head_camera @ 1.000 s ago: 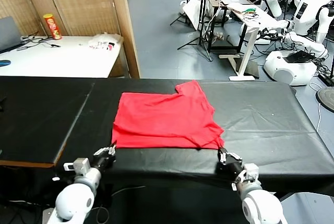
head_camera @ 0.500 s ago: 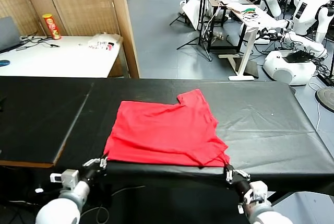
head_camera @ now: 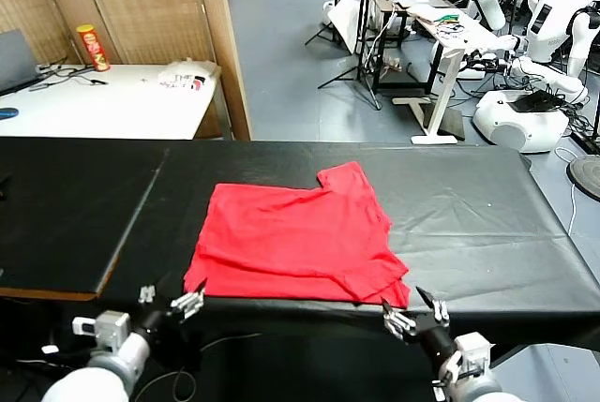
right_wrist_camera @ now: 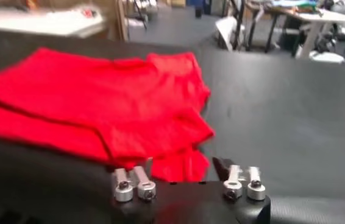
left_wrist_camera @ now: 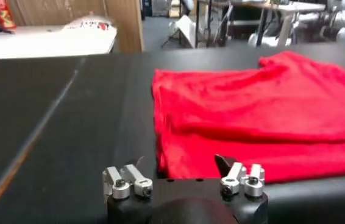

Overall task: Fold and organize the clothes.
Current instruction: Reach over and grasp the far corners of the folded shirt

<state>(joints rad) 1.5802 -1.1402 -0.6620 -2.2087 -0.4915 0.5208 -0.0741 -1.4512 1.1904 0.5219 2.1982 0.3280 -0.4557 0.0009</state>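
My right gripper grabs the red T-shirt by its sleeve corner (head_camera: pixel 348 176) (right_wrist_camera: pixel 175 64) next, to fold and organize the clothes.
The clothes, one red T-shirt (head_camera: pixel 298 241), lie folded flat on the black table (head_camera: pixel 469 224), the near hem at the table's front edge. My left gripper (head_camera: pixel 171 299) is open just off the shirt's near left corner, holding nothing. My right gripper (head_camera: pixel 412 311) is open just off the near right corner, also holding nothing. In the left wrist view the T-shirt (left_wrist_camera: pixel 252 109) lies just beyond the open left gripper (left_wrist_camera: pixel 181 167). In the right wrist view a corner of the T-shirt (right_wrist_camera: pixel 178 163) lies beyond the open right gripper (right_wrist_camera: pixel 181 169).
A seam (head_camera: pixel 141 205) runs across the table's left part. Behind stand a white table (head_camera: pixel 103 107) with a red can (head_camera: pixel 92 46) and a white plastic bag (head_camera: pixel 186 74), a wooden partition (head_camera: pixel 225 46), a tripod stand (head_camera: pixel 361 37) and other robots (head_camera: pixel 544 37).
Both grippers were shut on the shirt's near corners, drew it toward the front edge, then opened, let go and backed off toward me.
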